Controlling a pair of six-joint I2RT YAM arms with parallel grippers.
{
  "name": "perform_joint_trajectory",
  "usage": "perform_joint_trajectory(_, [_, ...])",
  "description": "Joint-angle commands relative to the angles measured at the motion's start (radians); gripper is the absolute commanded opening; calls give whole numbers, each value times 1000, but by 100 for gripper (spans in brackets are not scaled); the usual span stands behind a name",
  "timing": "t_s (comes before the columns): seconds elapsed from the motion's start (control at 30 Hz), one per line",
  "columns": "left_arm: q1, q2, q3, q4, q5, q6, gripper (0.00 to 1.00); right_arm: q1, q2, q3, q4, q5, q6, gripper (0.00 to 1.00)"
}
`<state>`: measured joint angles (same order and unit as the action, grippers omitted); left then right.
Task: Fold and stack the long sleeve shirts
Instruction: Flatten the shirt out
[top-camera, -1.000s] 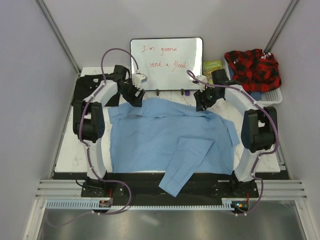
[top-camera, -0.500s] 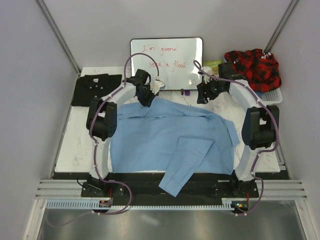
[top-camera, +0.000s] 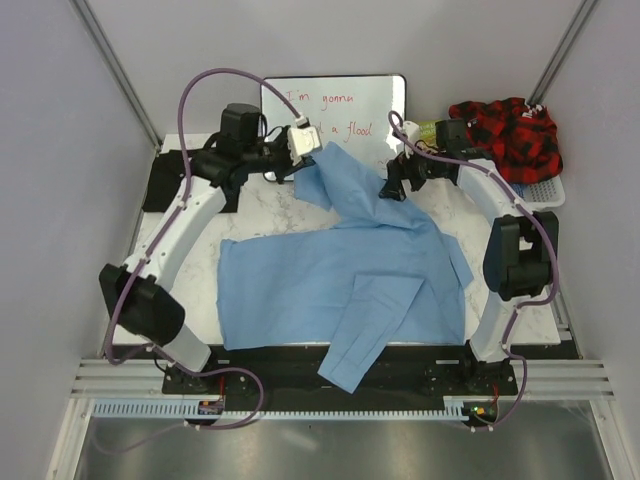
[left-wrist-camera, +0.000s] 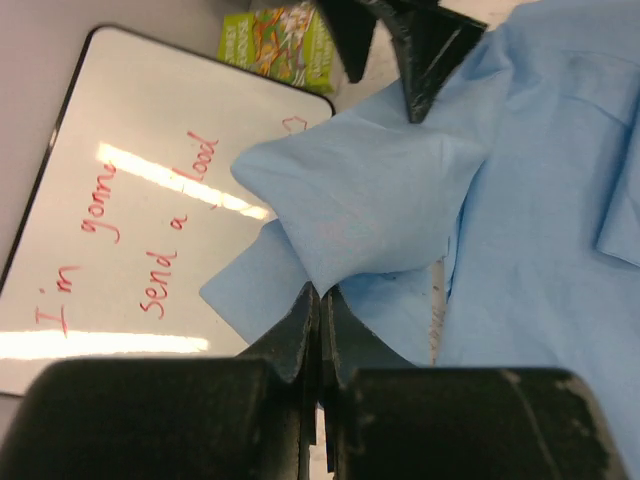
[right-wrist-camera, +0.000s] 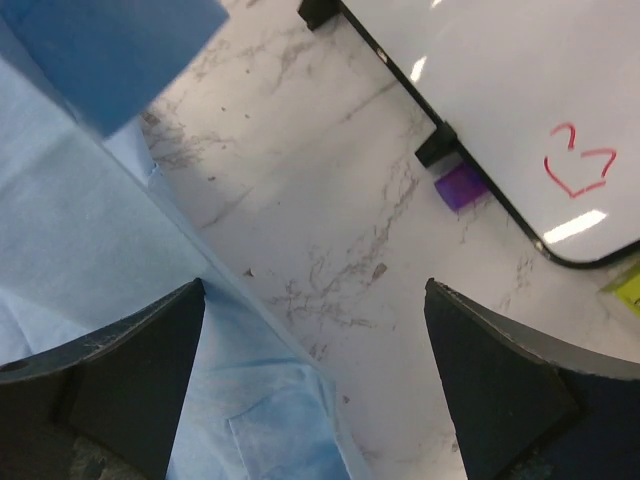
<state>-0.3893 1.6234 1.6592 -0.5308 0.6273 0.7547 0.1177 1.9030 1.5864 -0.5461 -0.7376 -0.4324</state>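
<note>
My left gripper must be free to help straighten the light blue shirt (top-camera: 330, 285) for folding. My right gripper should next grab its far edge on the basket side.
The light blue long sleeve shirt (top-camera: 330, 285) lies spread over the marble table (top-camera: 265, 215), one sleeve hanging off the near edge. My left gripper (top-camera: 306, 152) is shut on the shirt's far edge (left-wrist-camera: 370, 200) and holds that fold up in front of the whiteboard; the pinch shows at the left gripper (left-wrist-camera: 320, 292). My right gripper (top-camera: 393, 186) hovers open over the shirt's far right edge (right-wrist-camera: 80, 240), and nothing sits between the jaws of the right gripper (right-wrist-camera: 315, 288). The black shirt (top-camera: 158, 186) lies at the back left, partly hidden by my left arm.
A whiteboard (top-camera: 345, 105) with red writing stands at the back. A red plaid cloth (top-camera: 505, 135) fills a white basket (top-camera: 545, 192) at the back right, with a green box (top-camera: 426, 127) beside it. A small purple piece (right-wrist-camera: 460, 187) lies by the whiteboard's foot.
My left gripper shut on the blue shirt's far edge and raised it toward the whiteboard. My right gripper opened wide and drew back slightly toward the rear.
</note>
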Motion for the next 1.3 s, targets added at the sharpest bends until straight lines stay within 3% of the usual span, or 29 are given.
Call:
perform_joint_trajectory(0.0, [0,-40,-108,78,144,221,2,19,-99,-3,113,-112,-57,98])
perform_joint_trajectory(0.33, [1,59,-30,91,77,302,2,99,-232,-23,100,-224,-106,96])
perform_joint_trajectory(0.5, [1,72,-15,101,140,334,2,148,-203,-2,127,-186,-129,98])
perform_joint_trajectory(0.7, [4,-2,-79,103,222,484,2,163,-108,106,127,-198,-169,98])
perform_joint_trajectory(1.03, [6,-80,-159,106,314,676,2,247,-110,156,15,-218,-316,93])
perform_joint_trajectory(1.07, [4,-88,-171,115,315,692,2,250,-108,159,14,-217,-315,82])
perform_joint_trajectory(1.13, [4,-86,-168,123,308,677,2,250,-108,165,3,-207,-312,69])
perform_joint_trajectory(1.17, [6,-85,-168,124,292,672,2,249,-111,165,2,-204,-315,54])
perform_joint_trajectory(1.23, [9,-79,-174,140,266,654,2,249,-125,164,-35,-201,-344,37])
perform_joint_trajectory(1.27, [12,-77,-180,187,256,634,2,250,-130,156,-43,-192,-357,10])
